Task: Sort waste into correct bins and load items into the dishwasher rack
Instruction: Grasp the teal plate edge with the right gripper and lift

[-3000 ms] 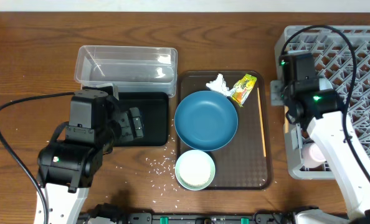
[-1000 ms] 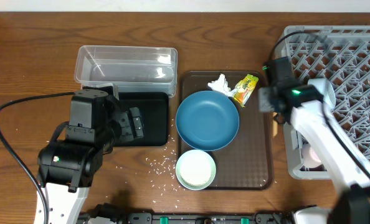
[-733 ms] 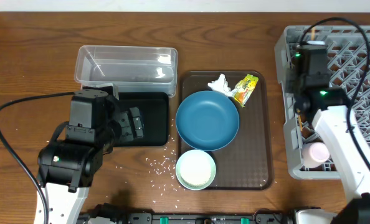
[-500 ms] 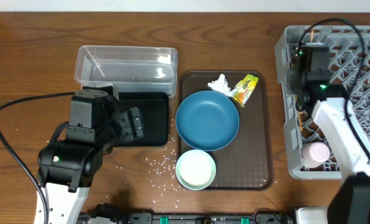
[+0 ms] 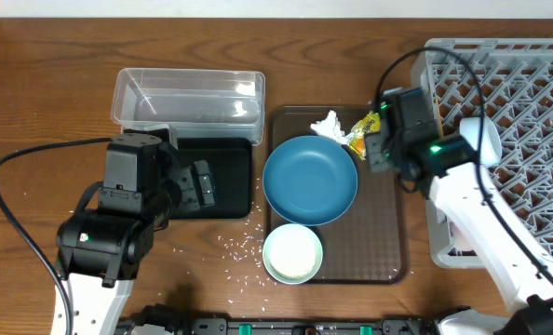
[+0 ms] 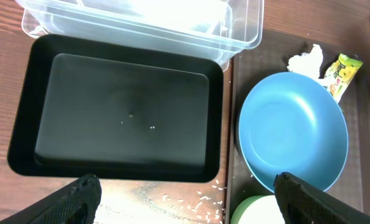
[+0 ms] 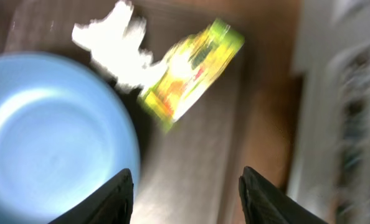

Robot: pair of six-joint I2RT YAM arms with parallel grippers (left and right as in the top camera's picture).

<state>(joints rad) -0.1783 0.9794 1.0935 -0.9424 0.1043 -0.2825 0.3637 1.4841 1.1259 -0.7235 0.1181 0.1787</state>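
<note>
My right gripper should next grab the large blue bowl (image 5: 309, 180) by its rim on the dishwasher rack side, to tilt and load it there edgewise.
My right gripper (image 5: 373, 141) hangs open and empty over the brown tray's right part, beside the green-and-yellow snack wrapper (image 7: 191, 74) and the crumpled white tissue (image 7: 113, 43). The large blue bowl (image 5: 309, 180) sits mid-tray, and the pale green bowl (image 5: 291, 253) sits in front of it. My left gripper (image 6: 191, 199) is wide open above the shallow black tray (image 6: 123, 118), with the clear tub (image 5: 188, 96) just behind. Loose rice grains (image 5: 239, 249) lie on the table in front of the black tray. The grey dishwasher rack (image 5: 514, 102) stands at the right.
The brown serving tray (image 5: 379, 233) holds the bowls and the waste. My right arm stretches across the rack's left edge and hides what lies under it. A black cable loops from the left arm over the table's left side.
The right gripper swung from the tray's edge over the rack, opened there, and has come back left above the wrapper. The left arm has not moved.
</note>
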